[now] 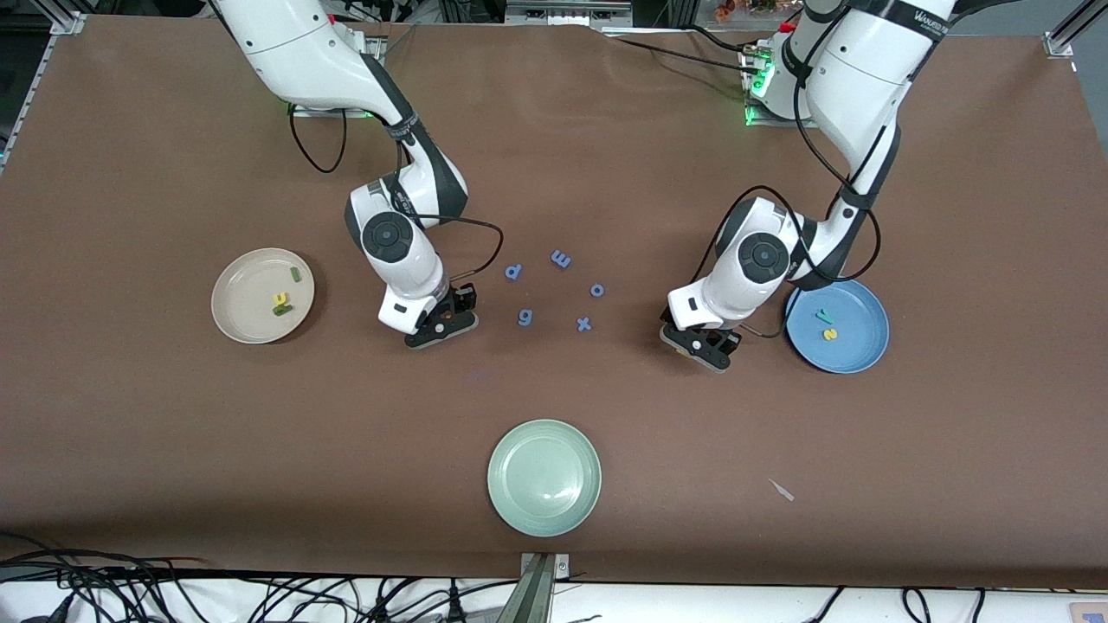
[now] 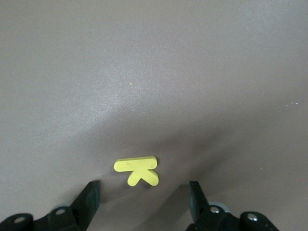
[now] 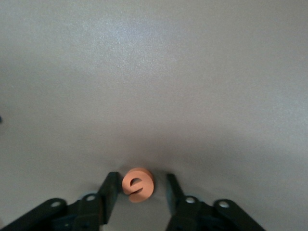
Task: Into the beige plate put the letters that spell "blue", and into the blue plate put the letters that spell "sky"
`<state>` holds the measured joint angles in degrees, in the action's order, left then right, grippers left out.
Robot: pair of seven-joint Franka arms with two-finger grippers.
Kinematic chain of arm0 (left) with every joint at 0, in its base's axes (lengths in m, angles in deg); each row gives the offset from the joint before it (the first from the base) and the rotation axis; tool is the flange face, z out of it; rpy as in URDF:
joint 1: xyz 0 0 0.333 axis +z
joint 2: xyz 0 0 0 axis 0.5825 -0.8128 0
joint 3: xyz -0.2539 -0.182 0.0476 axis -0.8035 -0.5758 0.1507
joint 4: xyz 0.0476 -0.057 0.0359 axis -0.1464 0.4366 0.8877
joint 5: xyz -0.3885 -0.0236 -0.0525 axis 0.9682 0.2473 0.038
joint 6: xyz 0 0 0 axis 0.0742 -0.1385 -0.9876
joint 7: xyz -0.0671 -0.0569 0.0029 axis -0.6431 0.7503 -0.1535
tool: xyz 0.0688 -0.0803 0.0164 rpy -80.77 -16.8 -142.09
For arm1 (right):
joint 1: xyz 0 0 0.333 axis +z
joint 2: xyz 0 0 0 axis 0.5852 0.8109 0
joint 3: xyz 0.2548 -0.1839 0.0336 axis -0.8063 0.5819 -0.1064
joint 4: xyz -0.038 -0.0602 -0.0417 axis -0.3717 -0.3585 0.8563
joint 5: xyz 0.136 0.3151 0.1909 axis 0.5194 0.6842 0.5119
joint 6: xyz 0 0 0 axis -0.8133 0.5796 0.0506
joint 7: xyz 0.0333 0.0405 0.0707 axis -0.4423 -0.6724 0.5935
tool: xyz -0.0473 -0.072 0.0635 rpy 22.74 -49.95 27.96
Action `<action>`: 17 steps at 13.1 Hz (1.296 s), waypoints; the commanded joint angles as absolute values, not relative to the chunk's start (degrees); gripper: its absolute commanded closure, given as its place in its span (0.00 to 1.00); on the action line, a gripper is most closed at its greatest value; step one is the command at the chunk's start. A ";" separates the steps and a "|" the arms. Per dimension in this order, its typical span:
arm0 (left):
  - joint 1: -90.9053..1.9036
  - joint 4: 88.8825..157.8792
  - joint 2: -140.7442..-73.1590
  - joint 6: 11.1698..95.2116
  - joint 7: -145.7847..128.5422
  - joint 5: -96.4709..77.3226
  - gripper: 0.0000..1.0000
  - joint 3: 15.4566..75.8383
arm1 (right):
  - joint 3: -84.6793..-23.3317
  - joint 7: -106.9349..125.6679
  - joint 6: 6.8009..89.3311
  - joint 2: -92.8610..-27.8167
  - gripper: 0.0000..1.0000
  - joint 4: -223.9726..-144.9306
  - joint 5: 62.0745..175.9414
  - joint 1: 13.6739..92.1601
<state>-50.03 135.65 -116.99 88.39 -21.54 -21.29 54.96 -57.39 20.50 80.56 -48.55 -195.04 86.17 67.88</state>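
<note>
My left gripper should next take the yellow "k" by the ends of its straight stem (image 2: 135,164) to finish "sky" in the blue plate.
My left gripper (image 1: 703,346) stands low over the table beside the blue plate (image 1: 866,342). Its open fingers (image 2: 89,198) straddle bare table just short of the flat-lying yellow "k" (image 2: 137,171). A teal "y" (image 1: 825,317) and a yellow "s" (image 1: 829,334) lie in that plate. My right gripper (image 1: 441,327) is down at the table between the beige plate (image 1: 235,305) and the blue letters. Its jaws are narrow around the orange "e" (image 3: 138,184): one finger touches it, the other stands a little apart. The beige plate holds the yellow "u" (image 1: 280,299), the light green "b" (image 1: 282,310) and the dark green "l" (image 1: 295,274).
Several blue letters (image 1: 561,258) lie scattered on the brown table between the two grippers. A pale green plate (image 1: 544,477) sits nearer the front camera, mid-table. A small pale scrap (image 1: 782,490) lies toward the left arm's end.
</note>
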 commanded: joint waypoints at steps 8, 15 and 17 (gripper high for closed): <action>-50.13 133.45 -118.33 88.43 -20.96 -22.43 0.23 55.10 | -51.39 13.27 65.28 -55.22 0.80 -192.74 86.73 66.58; -50.22 131.86 -119.83 88.52 -20.96 -22.52 0.36 55.10 | -33.45 -0.46 52.60 -60.34 0.80 -197.57 86.82 66.58; -50.22 131.86 -119.83 88.52 -20.96 -22.61 0.45 55.18 | -32.30 -0.28 52.86 -58.15 0.80 -198.45 86.82 64.92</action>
<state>-49.99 133.18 -118.43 88.39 -21.39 -21.29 55.10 -32.90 0.04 53.00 -58.86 -196.58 86.20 65.51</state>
